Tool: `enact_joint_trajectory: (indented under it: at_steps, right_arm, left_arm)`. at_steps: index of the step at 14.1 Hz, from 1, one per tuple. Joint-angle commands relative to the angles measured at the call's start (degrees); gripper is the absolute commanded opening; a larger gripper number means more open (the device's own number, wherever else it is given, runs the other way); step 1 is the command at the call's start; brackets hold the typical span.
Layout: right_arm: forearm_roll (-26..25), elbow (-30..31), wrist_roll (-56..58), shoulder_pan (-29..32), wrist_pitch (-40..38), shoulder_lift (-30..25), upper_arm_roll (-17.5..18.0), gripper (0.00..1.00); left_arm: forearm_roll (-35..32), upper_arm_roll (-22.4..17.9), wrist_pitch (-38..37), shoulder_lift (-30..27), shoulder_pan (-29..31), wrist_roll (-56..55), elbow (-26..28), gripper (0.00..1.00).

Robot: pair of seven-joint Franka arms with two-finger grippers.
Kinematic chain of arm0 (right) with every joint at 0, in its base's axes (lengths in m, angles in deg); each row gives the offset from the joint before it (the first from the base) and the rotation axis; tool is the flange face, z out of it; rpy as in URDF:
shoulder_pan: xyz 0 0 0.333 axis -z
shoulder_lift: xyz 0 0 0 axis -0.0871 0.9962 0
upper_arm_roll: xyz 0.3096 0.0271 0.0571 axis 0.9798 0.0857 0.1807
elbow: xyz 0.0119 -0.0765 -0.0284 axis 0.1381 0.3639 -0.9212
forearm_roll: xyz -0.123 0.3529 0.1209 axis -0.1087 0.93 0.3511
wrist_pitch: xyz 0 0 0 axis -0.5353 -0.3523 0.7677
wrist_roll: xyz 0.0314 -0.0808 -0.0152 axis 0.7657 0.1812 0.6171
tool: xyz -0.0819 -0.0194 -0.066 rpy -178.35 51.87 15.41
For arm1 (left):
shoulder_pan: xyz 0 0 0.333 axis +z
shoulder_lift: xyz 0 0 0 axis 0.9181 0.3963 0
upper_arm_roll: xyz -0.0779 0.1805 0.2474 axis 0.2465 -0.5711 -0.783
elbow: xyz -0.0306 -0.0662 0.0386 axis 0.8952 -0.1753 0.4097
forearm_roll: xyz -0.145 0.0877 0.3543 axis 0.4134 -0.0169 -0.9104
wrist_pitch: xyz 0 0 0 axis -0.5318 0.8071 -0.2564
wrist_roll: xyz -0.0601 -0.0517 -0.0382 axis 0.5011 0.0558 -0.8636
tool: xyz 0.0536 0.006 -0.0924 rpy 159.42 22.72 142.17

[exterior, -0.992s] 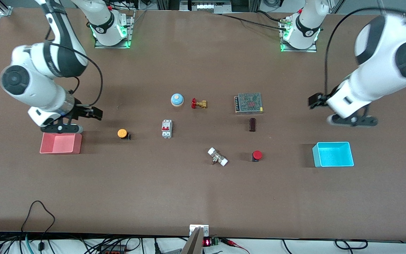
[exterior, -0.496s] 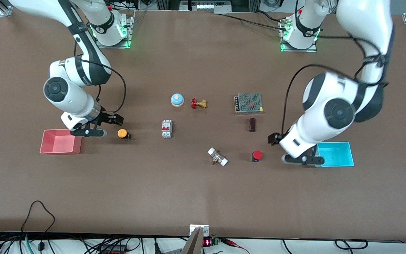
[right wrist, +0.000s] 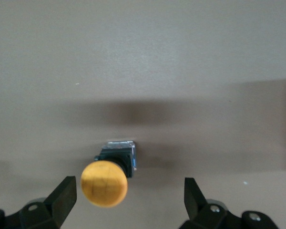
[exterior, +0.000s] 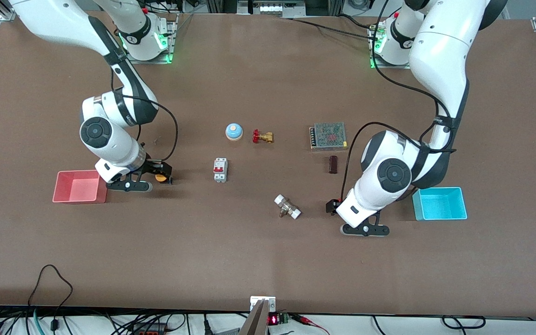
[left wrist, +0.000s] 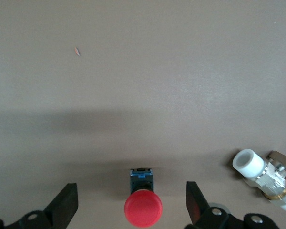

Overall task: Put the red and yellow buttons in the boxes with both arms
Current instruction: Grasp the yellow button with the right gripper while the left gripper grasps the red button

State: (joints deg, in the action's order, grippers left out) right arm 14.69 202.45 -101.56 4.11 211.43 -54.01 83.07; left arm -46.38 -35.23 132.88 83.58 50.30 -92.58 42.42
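Note:
My right gripper's fingers are short of the yellow button's (right wrist: 104,184) dark base (right wrist: 120,154). They would miss it if they closed now, so my right gripper should lower about 4 cm before it closes.
The yellow button (right wrist: 105,183) sits on the table between the open fingers of my right gripper (right wrist: 128,200), untouched; in the front view the button (exterior: 160,177) lies beside the pink-red box (exterior: 79,188), with my right gripper (exterior: 155,173) low over it. The red button (left wrist: 143,209) sits between the open fingers of my left gripper (left wrist: 132,207), untouched. In the front view my left gripper (exterior: 335,207) hides it. The cyan box (exterior: 439,203) stands empty toward the left arm's end of the table.
A white and brass fitting (exterior: 287,207) lies close beside the left gripper and shows in the left wrist view (left wrist: 267,179). A circuit breaker (exterior: 220,170), blue bell (exterior: 234,131), brass valve (exterior: 262,137), mesh power supply (exterior: 328,136) and dark block (exterior: 333,164) lie mid-table.
Both arms swung in from the boxes. The right gripper moved to the yellow button, the left gripper to the red button, and each now straddles its button.

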Motion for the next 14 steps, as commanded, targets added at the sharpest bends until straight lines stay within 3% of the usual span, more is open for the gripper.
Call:
enact_joint_trajectory:
  at_steps: [1,5,7,9,12,14]
  right_arm:
    - [-1.3,-1.2,-1.5,-0.4,1.0,1.3,0.2,1.00]
    - [-3.0,-1.2,1.7,-0.4,1.2,2.5,0.2,1.00]
    - [-4.9,-1.2,2.3,-0.4,1.6,3.4,0.3,1.00]
    - [-5.1,-1.2,2.7,-0.5,3.2,3.9,0.3,1.00]
    - [-5.1,-1.2,2.7,-1.0,3.4,4.7,0.3,1.00]
    - [-5.1,-1.2,2.7,-1.1,4.3,5.4,0.3,1.00]
  left_arm:
    - [-3.5,-0.9,1.6,2.3,-1.9,-4.7,-0.7,1.00]
    - [-4.0,-1.0,4.3,3.3,-2.7,-7.4,3.1,1.00]
    - [-4.0,-1.0,6.5,3.3,-2.3,-7.4,4.2,0.92]
    - [-3.9,-0.9,6.7,3.4,-2.4,-7.4,4.5,0.73]
    - [-3.9,-0.9,6.7,3.3,-2.1,-7.5,5.5,0.31]
    - [-3.8,-0.9,6.5,3.1,-2.1,-7.5,5.5,0.17]
